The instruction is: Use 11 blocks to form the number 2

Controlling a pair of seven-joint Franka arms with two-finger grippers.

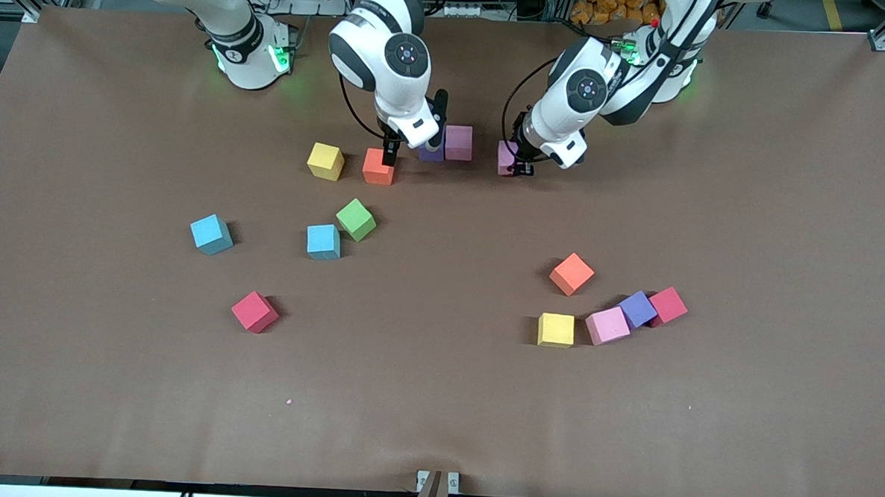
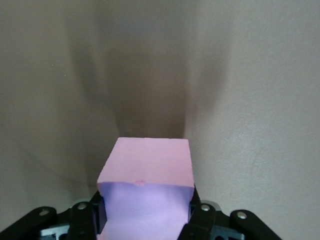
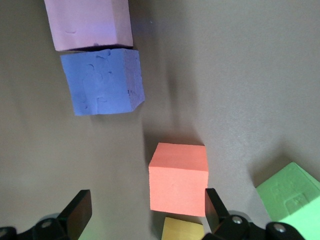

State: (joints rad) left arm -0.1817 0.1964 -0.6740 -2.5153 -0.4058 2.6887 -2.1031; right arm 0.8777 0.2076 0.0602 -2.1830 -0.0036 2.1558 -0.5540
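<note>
My left gripper should bring its block about 8 cm across, to the spot beside the free pink block, and lower it about 3 cm before letting go, because the block is still short of that spot.
My left gripper (image 1: 519,164) is shut on a pink block (image 1: 505,157), low at the table, a short gap from a pink block (image 1: 458,142) toward the right arm. The left wrist view shows the held block (image 2: 147,167) between the left gripper's (image 2: 146,217) fingers. A purple block (image 1: 430,154) touches the free pink block. My right gripper (image 1: 411,148) is open over an orange block (image 1: 378,166) beside the purple one. In the right wrist view the right gripper (image 3: 146,210) is empty, and the orange block (image 3: 178,177) lies by one finger (image 3: 215,207).
A yellow block (image 1: 325,161) sits beside the orange one. Green (image 1: 355,219), light blue (image 1: 323,241), light blue (image 1: 211,234) and red (image 1: 254,311) blocks lie nearer the camera. Orange (image 1: 571,273), yellow (image 1: 555,330), pink (image 1: 606,325), purple (image 1: 638,308) and red (image 1: 667,305) blocks cluster toward the left arm's end.
</note>
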